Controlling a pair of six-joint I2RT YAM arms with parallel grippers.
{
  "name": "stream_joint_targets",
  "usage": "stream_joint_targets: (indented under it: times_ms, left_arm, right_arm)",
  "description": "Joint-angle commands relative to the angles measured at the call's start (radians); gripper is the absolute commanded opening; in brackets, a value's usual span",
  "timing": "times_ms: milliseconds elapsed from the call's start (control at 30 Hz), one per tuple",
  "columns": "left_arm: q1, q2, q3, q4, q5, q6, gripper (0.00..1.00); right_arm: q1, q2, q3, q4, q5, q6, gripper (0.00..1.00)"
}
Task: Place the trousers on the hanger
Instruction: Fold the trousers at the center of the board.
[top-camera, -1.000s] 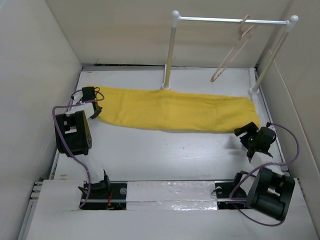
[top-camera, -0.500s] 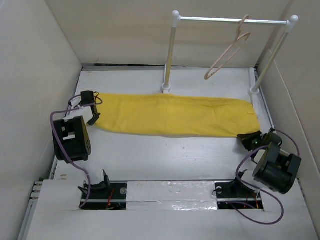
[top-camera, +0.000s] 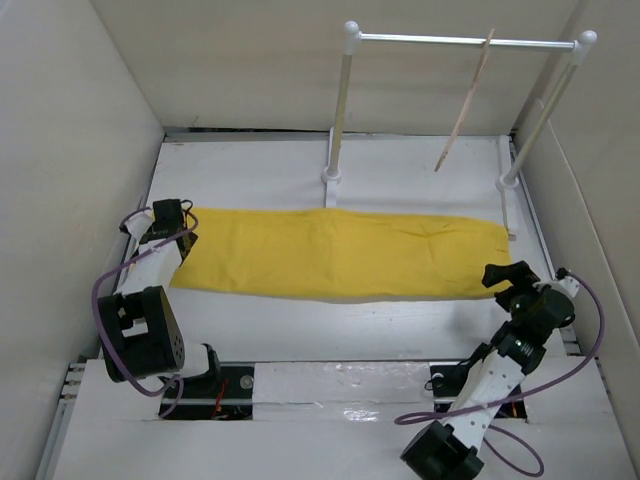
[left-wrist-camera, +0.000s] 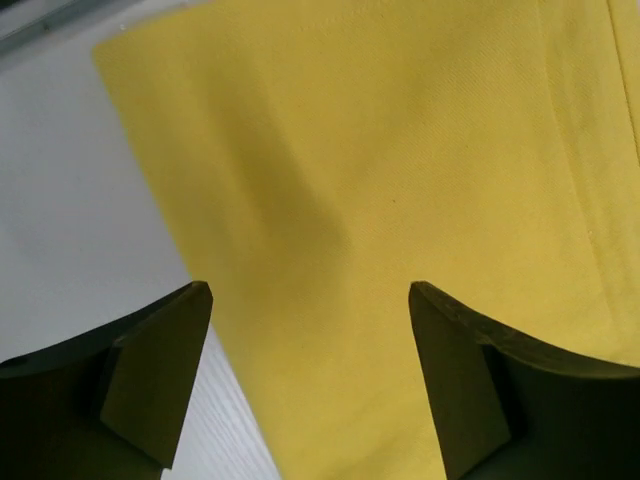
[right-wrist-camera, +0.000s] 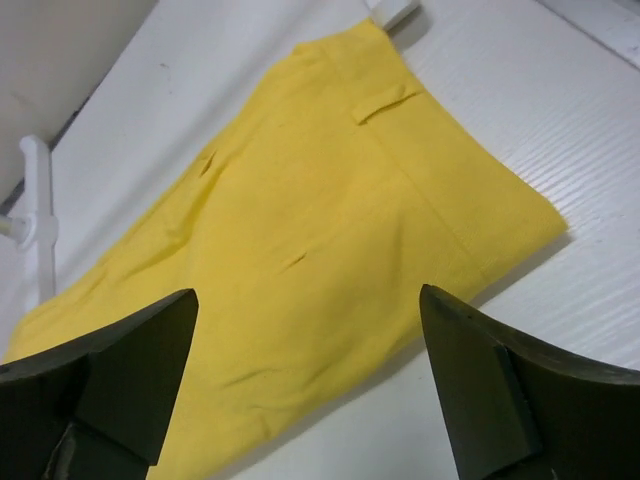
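Note:
The near waistband corner (top-camera: 494, 291) of the trousers (top-camera: 340, 252) is the part my right gripper should grab next, so that the waistband end lifts and folds over toward the leg end on the board.
The yellow trousers (top-camera: 340, 252) lie flat and stretched out across the table, with the waistband at the right end. My left gripper (top-camera: 172, 230) hovers open over their left end; in the left wrist view the fabric (left-wrist-camera: 400, 150) fills the space under the spread jaws (left-wrist-camera: 307, 300), untouched. My right gripper (top-camera: 503, 276) stands open just off the right end, with the waistband corner (right-wrist-camera: 330, 200) lying ahead of its jaws (right-wrist-camera: 307, 300). The pale hanger (top-camera: 465, 100) hangs edge-on from the rack's bar.
The white-posted rack (top-camera: 340, 100) stands behind the trousers, its metal bar (top-camera: 420, 40) running right and a foot (right-wrist-camera: 35, 200) close to the fabric's far edge. White walls close in on the left, back and right. A taped board (top-camera: 340, 385) crosses the near edge.
The trousers have slid toward the near edge. Both grippers, shut on the ends a moment ago, have opened and let go. The hanger has swung round to edge-on.

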Motion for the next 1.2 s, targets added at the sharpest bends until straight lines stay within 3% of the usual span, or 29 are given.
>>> stream_joint_targets:
  times_ms: [0, 100, 167, 200, 267, 300, 333, 433, 533, 633, 667, 733, 767, 833, 933, 1000, 1033, 1067, 1167]
  left_arm:
    - [-0.008, -0.023, 0.041, 0.021, -0.008, 0.019, 0.82]
    - [-0.045, -0.073, 0.068, 0.083, 0.069, 0.062, 0.81]
    - [-0.098, -0.137, 0.062, 0.173, 0.117, 0.103, 0.71]
    - [-0.124, -0.158, 0.056, 0.210, 0.190, 0.119, 0.50]
    - [-0.231, -0.193, 0.052, 0.283, 0.231, 0.119, 0.29]
    - [-0.274, -0.211, 0.056, 0.296, 0.246, 0.104, 0.08]
    - [-0.319, -0.215, 0.061, 0.301, 0.254, 0.098, 0.00]
    - [-0.535, -0.204, 0.085, 0.341, 0.202, 0.084, 0.00]
    - [-0.762, -0.187, 0.070, 0.388, 0.127, 0.085, 0.00]
    - [-0.934, -0.163, 0.047, 0.416, 0.027, 0.085, 0.00]
    - [-0.966, -0.146, 0.029, 0.431, 0.012, 0.087, 0.00]
    - [-1.014, -0.129, 0.013, 0.439, -0.031, 0.087, 0.00]
    - [-1.054, -0.112, 0.000, 0.446, -0.046, 0.085, 0.00]
    - [-1.083, -0.090, -0.019, 0.463, -0.086, 0.082, 0.00]
    - [-1.094, -0.038, -0.056, 0.502, -0.082, 0.062, 0.00]
    - [-1.105, 0.000, -0.082, 0.519, -0.079, 0.036, 0.00]
    - [-1.105, 0.011, -0.089, 0.522, -0.077, 0.026, 0.00]
    - [-1.114, 0.017, -0.106, 0.528, -0.077, 0.018, 0.00]
    - [-1.152, 0.037, -0.137, 0.536, -0.105, -0.008, 0.00]
  right_arm:
    - [-0.010, 0.076, 0.053, -0.069, 0.086, -0.012, 1.00]
    - [-0.010, 0.225, 0.050, 0.037, 0.116, -0.007, 1.00]
    - [-0.036, 0.389, 0.047, 0.141, 0.107, -0.003, 1.00]
    - [-0.048, 0.442, 0.047, 0.167, 0.087, -0.001, 1.00]
    - [-0.071, 0.587, 0.041, 0.267, 0.064, 0.002, 1.00]
    - [-0.071, 0.630, 0.039, 0.301, 0.046, 0.003, 1.00]
    - [-0.083, 0.667, 0.042, 0.319, 0.035, -0.007, 1.00]
    - [-0.083, 0.748, 0.032, 0.422, -0.006, 0.034, 1.00]
    - [-0.083, 0.776, 0.036, 0.487, 0.006, 0.072, 0.89]
    - [-0.083, 0.791, 0.059, 0.494, 0.024, 0.069, 0.65]
    - [-0.083, 0.788, 0.049, 0.519, 0.024, 0.074, 0.50]
    - [-0.074, 0.767, 0.044, 0.531, 0.026, 0.072, 0.33]
    - [-0.074, 0.754, 0.046, 0.533, 0.020, 0.068, 0.19]
    - [-0.001, 0.687, 0.050, 0.531, -0.011, 0.056, 0.02]
    - [0.129, 0.574, 0.056, 0.507, -0.014, 0.063, 0.00]
    - [0.298, 0.431, 0.081, 0.452, 0.007, 0.081, 0.00]
    - [0.365, 0.378, 0.095, 0.421, 0.039, 0.089, 0.00]
    - [0.512, 0.271, 0.111, 0.354, 0.078, 0.098, 0.00]
    - [0.734, 0.144, 0.182, 0.272, 0.253, 0.126, 0.00]
